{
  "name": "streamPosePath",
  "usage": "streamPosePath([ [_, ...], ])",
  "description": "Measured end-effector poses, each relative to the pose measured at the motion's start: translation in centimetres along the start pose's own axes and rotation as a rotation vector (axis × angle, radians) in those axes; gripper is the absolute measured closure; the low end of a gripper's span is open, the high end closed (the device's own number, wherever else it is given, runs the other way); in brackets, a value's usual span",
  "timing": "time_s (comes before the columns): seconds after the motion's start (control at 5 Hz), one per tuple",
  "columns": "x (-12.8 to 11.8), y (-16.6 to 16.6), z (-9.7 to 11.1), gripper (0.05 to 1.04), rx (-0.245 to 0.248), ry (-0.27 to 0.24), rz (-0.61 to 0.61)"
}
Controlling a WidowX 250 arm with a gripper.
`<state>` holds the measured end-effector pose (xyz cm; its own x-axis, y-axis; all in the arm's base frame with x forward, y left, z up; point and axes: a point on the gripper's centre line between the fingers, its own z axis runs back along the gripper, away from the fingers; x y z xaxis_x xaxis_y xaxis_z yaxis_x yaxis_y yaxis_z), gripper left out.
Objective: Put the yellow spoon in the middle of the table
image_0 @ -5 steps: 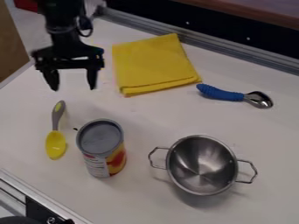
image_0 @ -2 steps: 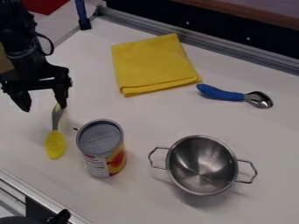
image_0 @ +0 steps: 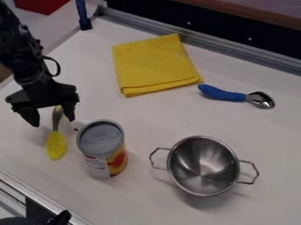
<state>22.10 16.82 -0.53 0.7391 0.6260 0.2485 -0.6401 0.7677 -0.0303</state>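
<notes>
The yellow spoon [image_0: 56,145] needs to go in the middle of the table, so next I should pick it up by its grey handle.
My gripper [image_0: 54,121] hangs at the left side of the table, low over the handle of the yellow spoon, and it is open. One finger stands on each side of the grey handle, with gaps between. The yellow spoon [image_0: 56,145] lies on the white table [image_0: 159,118], its yellow bowl towards the front edge and its handle pointing back under the gripper, with the handle's end still showing between the fingers.
A can [image_0: 101,148] stands just right of the spoon. A metal pot [image_0: 203,166] with two handles sits at the front right. Behind are a folded yellow cloth [image_0: 154,65] and a blue-handled spoon [image_0: 237,96].
The gripper has moved left and then forward and down, from beside the yellow cloth to over the spoon's handle. The spoon and the other objects lie as before.
</notes>
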Motion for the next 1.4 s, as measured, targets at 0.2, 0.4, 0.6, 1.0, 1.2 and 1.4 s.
streamPosePath([
  [0.2, -0.2, 0.2, -1.4, 0.13, 0.024, 0.016, -0.001],
  [0.4, 0.5, 0.1, -1.0, 0.401, 0.0, 0.052, 0.006],
  [0.6, 0.8, 0.2, -0.5, 0.693, 0.02, 0.135, -0.011],
  [1.0, 1.2, 0.4, 0.1, 0.808, 0.063, 0.176, -0.051],
  [1.2, 1.9, 0.3, 0.9, 0.808, 0.059, 0.21, -0.049],
  [1.4, 4.8, -0.1, 4.3, 0.808, 0.095, 0.189, -0.003],
])
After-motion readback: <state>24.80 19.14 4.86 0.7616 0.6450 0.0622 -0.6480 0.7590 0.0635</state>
